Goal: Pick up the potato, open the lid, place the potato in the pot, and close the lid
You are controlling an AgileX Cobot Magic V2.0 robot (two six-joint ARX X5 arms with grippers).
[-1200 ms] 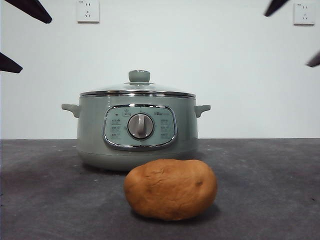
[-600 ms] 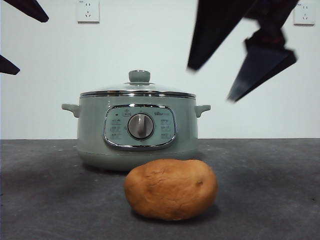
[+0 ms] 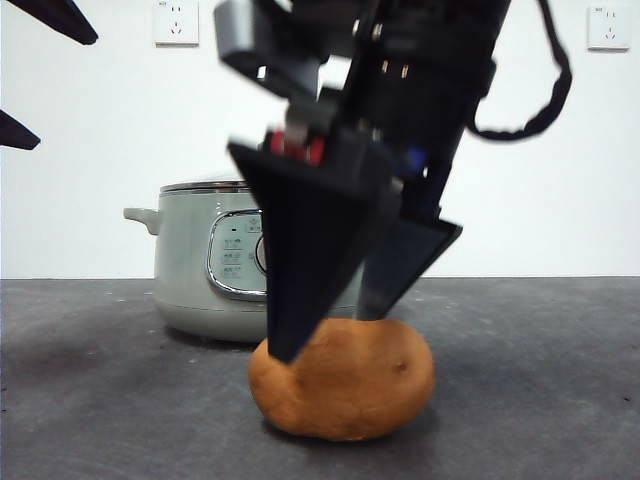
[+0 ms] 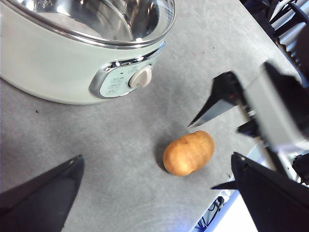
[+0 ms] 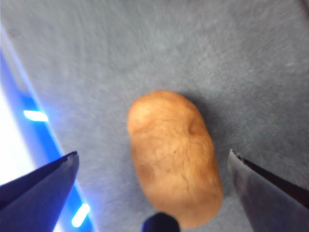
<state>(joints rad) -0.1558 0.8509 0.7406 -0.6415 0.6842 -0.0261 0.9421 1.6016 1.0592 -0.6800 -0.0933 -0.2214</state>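
Observation:
My right gripper should next grab the tan-brown potato across its narrow middle (image 3: 338, 378) (image 5: 175, 155), because the fingertips fit there. The potato is long and has rounded ends.
The tan-brown potato (image 3: 350, 385) lies on the dark table in front of the pot; it also shows in the left wrist view (image 4: 188, 153) and the right wrist view (image 5: 174, 159). My right gripper (image 3: 326, 340) is open and low over the potato, one jaw on each side of it, not closed on it. The sage-green pot (image 3: 195, 270) stands behind, with the glass lid's steel rim (image 3: 200, 186) on it; the knob is hidden by the arm. My left gripper (image 4: 157, 159) is open and empty, high above the table, in front of the pot (image 4: 58, 63) and to its left (image 4: 106, 19).
The left gripper's black tips (image 3: 60, 20) show at the top left corner. Two wall sockets (image 3: 176, 20) sit on the white wall behind. The table's front edge (image 5: 29, 116) runs close by the potato.
The right arm has come down from the upper right to over the potato, jaws open, and now hides the pot's dial and lid knob. The left gripper, pot and potato have not moved.

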